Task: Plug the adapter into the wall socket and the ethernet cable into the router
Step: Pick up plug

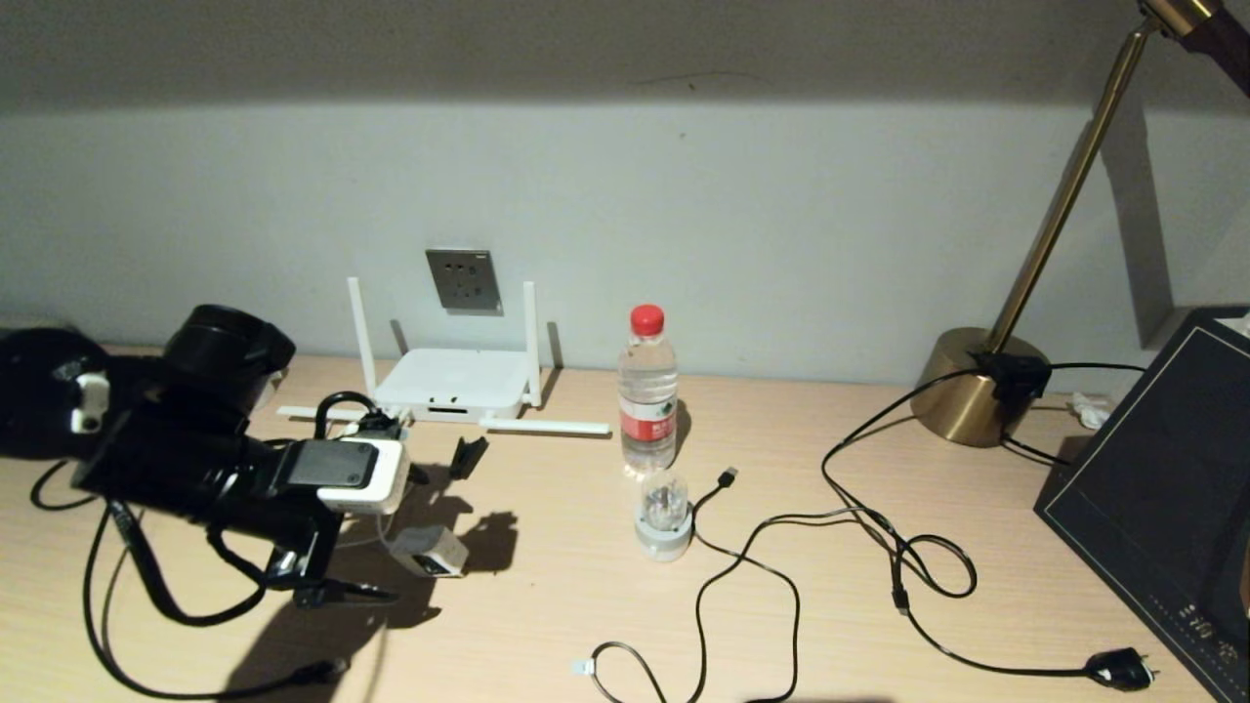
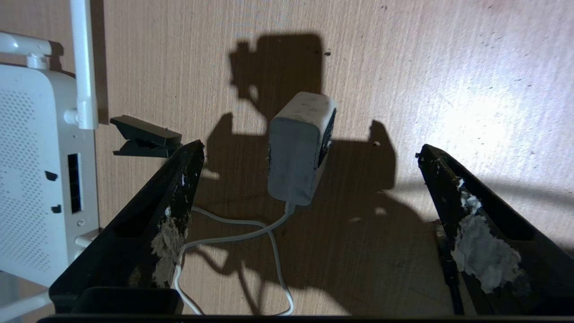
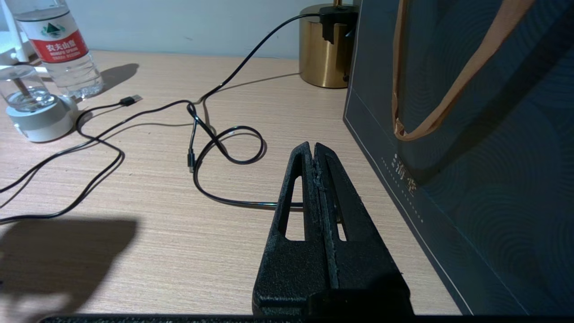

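The white adapter (image 1: pixel 435 552) should be plugged into the wall socket (image 1: pixel 464 280), so my left gripper should next pick it up by its long sides.
The white adapter (image 2: pixel 298 152) lies on the wooden table (image 1: pixel 547 605) with its dark face turned sideways; its thin white cord (image 2: pixel 233 233) curls back under my wrist. My left gripper (image 2: pixel 309 146) hangs just above it, open wide, one finger on either side and touching nothing. In the head view that gripper (image 1: pixel 408 534) is in front of the white router (image 1: pixel 454 383), with the adapter (image 1: pixel 435 552) beneath it. The grey wall socket (image 1: pixel 464 280) sits on the wall behind the router. The ethernet cable's clear connector (image 1: pixel 583 668) lies near the front edge. My right gripper (image 3: pixel 312 146) is shut and empty.
A water bottle (image 1: pixel 647 391) and a clear-domed gadget (image 1: pixel 664 517) stand mid-table. A thin USB cable (image 1: pixel 728 476) and the lamp cord (image 1: pixel 1118 670) trail across the right side. A brass lamp (image 1: pixel 977 386) and a dark bag (image 1: pixel 1162 508) are on the right. A small black piece (image 2: pixel 143 137) lies by the router.
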Tool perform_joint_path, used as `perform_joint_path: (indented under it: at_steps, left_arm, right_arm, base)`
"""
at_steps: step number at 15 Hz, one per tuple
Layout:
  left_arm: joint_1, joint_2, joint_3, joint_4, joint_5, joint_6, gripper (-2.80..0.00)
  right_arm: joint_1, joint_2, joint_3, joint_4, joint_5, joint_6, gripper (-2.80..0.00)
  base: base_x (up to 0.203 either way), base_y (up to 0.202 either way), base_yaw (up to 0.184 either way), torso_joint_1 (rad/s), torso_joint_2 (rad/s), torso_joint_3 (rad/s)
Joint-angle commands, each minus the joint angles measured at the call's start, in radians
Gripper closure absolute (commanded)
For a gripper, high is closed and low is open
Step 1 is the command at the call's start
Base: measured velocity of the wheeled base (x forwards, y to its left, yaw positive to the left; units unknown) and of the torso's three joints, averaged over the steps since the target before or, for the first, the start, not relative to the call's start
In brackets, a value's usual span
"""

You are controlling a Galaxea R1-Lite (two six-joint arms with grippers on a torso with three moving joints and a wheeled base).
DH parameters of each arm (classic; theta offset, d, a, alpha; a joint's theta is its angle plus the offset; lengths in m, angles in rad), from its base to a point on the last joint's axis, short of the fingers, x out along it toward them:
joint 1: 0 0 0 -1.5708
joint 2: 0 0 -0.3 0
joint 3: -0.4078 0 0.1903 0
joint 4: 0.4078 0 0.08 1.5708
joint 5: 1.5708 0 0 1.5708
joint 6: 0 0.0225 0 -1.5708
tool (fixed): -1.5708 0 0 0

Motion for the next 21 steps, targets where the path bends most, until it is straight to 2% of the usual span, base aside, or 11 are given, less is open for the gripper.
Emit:
perform_joint_path:
  at_steps: [1,17,18,21]
  left_arm:
    - [-0.001,0.044,-0.018,0.002,0.000,0.009,-2.80]
    - [-0.016,0.176,-0.008,-0.019,0.023,0.018,-2.80]
    - [-0.016,0.176,-0.005,-0.019,0.023,0.017,0.00]
    - [-0.016,0.184,-0.005,-0.019,0.023,0.018,0.00]
  right_arm:
    - [0.000,0.001,0.032,-0.001,-0.001,0.000,0.00]
    - [0.000,0.001,0.032,-0.001,0.000,0.000,0.00]
    - [0.000,0.001,0.032,-0.001,-0.001,0.000,0.00]
    - [0.000,0.001,0.032,-0.001,0.001,0.000,0.00]
  base:
    - [0.000,0.000,0.000,0.000,0.00,0.000]
    - [0.000,0.000,0.000,0.000,0.00,0.000]
    - [0.000,0.000,0.000,0.000,0.00,0.000]
    - [0.000,0.000,0.000,0.000,0.00,0.000]
